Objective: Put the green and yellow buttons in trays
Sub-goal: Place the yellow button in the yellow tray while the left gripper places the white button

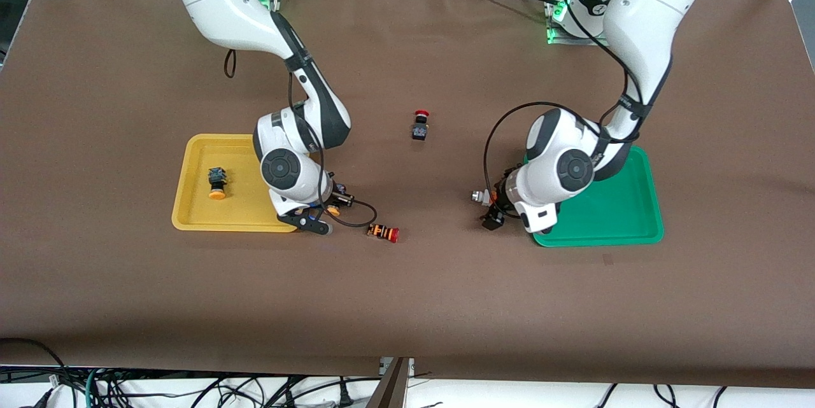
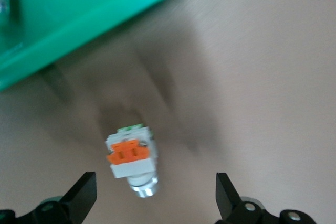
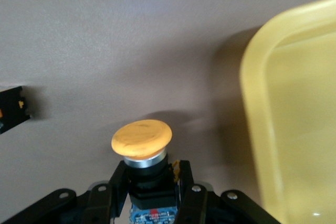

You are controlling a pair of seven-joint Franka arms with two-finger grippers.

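I need to lower my left gripper before closing on the pale switch (image 2: 131,158). My left gripper's fingers stop above the switch, so they would miss it if I closed now.
My right gripper (image 1: 334,204) is shut on a black switch with a yellow-orange cap (image 3: 142,140) and holds it just above the table beside the yellow tray (image 1: 191,204). The tray's rim shows in the right wrist view (image 3: 262,103). A second yellow-capped switch (image 1: 217,183) lies in that tray. My left gripper (image 2: 156,198) is open over a pale grey-white switch with an orange mark and silver tip (image 2: 131,161). That switch lies on the table (image 1: 479,196) beside the green tray (image 1: 624,217), untouched between the fingers. The other pale switch is partly in view in the green tray.
An orange-striped switch with a red cap (image 1: 384,232) lies on the table close to my right gripper. A black switch with a red cap (image 1: 420,125) stands mid-table, farther from the front camera. The green tray's rim (image 2: 79,30) is near my left gripper.
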